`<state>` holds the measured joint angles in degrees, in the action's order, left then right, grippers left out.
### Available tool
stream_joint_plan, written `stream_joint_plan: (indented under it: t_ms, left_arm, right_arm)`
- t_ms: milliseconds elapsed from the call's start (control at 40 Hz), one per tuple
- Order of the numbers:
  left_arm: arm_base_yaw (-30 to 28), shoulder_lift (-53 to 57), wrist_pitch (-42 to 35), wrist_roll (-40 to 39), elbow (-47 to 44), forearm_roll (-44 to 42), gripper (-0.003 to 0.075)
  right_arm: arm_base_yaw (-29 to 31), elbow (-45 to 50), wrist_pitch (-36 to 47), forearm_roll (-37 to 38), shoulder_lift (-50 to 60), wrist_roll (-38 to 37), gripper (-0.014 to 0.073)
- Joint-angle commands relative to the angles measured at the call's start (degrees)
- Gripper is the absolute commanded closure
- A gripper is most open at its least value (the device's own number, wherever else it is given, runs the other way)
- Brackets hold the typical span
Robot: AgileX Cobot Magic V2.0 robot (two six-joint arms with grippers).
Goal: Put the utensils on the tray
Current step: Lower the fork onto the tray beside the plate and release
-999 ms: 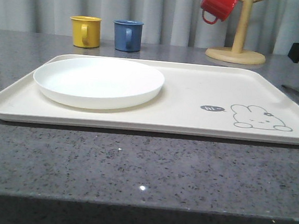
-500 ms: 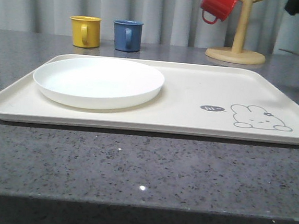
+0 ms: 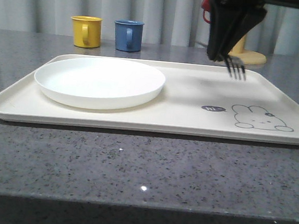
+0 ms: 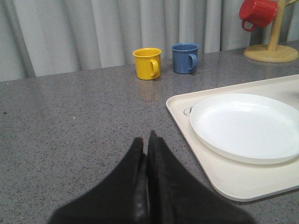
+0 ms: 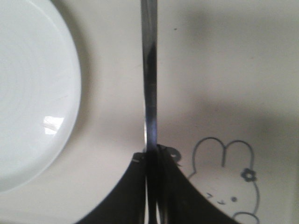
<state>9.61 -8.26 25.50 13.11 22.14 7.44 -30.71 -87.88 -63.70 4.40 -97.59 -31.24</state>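
The fork's teeth hang above the cream tray [image 3: 191,113], so it is too early to release. My right gripper should keep holding the fork and lower it about 6 cm first, then release it onto the tray.
A shiny silver fork [image 3: 236,68], one of the utensils, hangs above the cream tray to the right of the plate [image 3: 191,113], tines pointing down and toward me. My right gripper [image 3: 218,55] is shut on its handle. From the right wrist the fork [image 5: 149,79] shows edge-on, running out from the right gripper [image 5: 152,155] over the tray [image 5: 210,70], between the plate and the rabbit drawing [image 5: 231,177]. My left gripper [image 4: 145,140] is shut with nothing in it, low over the grey counter to the left of the tray [image 4: 224,182].
A round white plate [image 3: 100,81] takes up the tray's left half. A yellow cup [image 3: 86,31] and a blue cup [image 3: 128,35] stand at the back left. At the back right stands a wooden mug tree [image 4: 275,46] with a red mug [image 4: 257,13].
My right arm has swung in from the right edge, carrying the fork to a spot over the tray, right of the plate. The plate, cups and tray have not moved.
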Motion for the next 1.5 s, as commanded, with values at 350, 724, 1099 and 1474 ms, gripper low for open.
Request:
stream_joint_plan:
  t_ms: [350, 724, 1099, 1474]
  left_arm:
    - [-0.1, -0.7, -4.2, -0.3, 1.5, 0.8, 0.0738]
    - [-0.1, -0.7, -4.2, -0.3, 1.5, 0.8, 0.0738]
    - [-0.1, -0.7, -4.2, -0.3, 1.5, 0.8, 0.0738]
    - [-0.1, -0.7, -4.2, -0.3, 1.5, 0.8, 0.0738]
  right_arm:
    - [0.0, -3.0, 5.0, -0.4, -7.1, -3.3, 0.0567]
    - [0.0, -3.0, 2.3, -1.7, -6.8, -3.3, 0.0242]
    - [5.7, -3.2, -4.1, 4.9, 2.0, 2.3, 0.0162]
    - [26.6, 2.0, -9.1, 4.5, 8.0, 16.5, 0.0161]
